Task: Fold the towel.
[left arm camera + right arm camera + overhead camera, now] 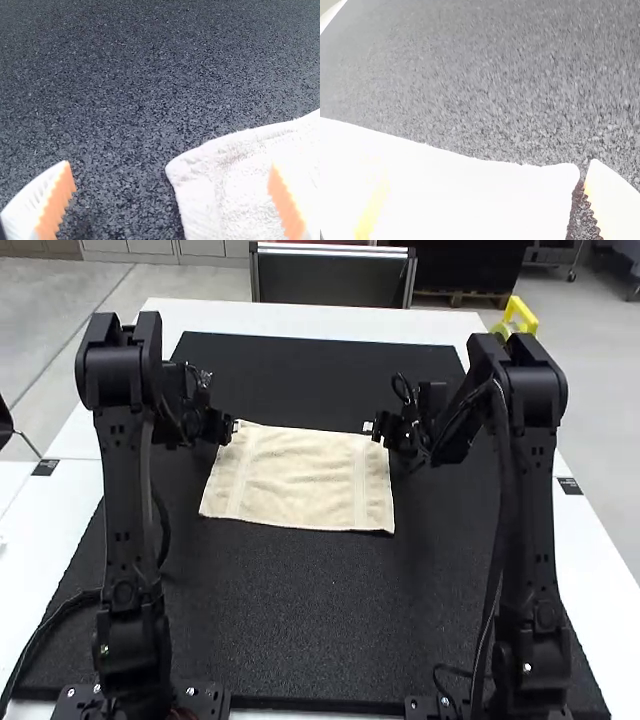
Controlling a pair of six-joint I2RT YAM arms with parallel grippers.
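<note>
The towel's corner (242, 425) beside its woven band is the part my left gripper will grab next, to fold the towel onto its opposite long edge (297, 527).
The cream towel (305, 480) lies spread nearly flat, a rough rectangle, on the black mat. My left gripper (232, 428) is at its far left corner and my right gripper (374, 428) at its far right corner. In the left wrist view, the left gripper (172, 195) stands open, with the corner of the towel (240, 180) between its fingers. The right wrist view has the right gripper (482, 200) open too, one finger over the towel (470, 195) and the other just past its corner.
The black mat (310, 620) covers most of the white table (300, 320). Both arms stand on either side of the towel, with cables beside them. A yellow object (517, 315) is at the table's far right edge.
</note>
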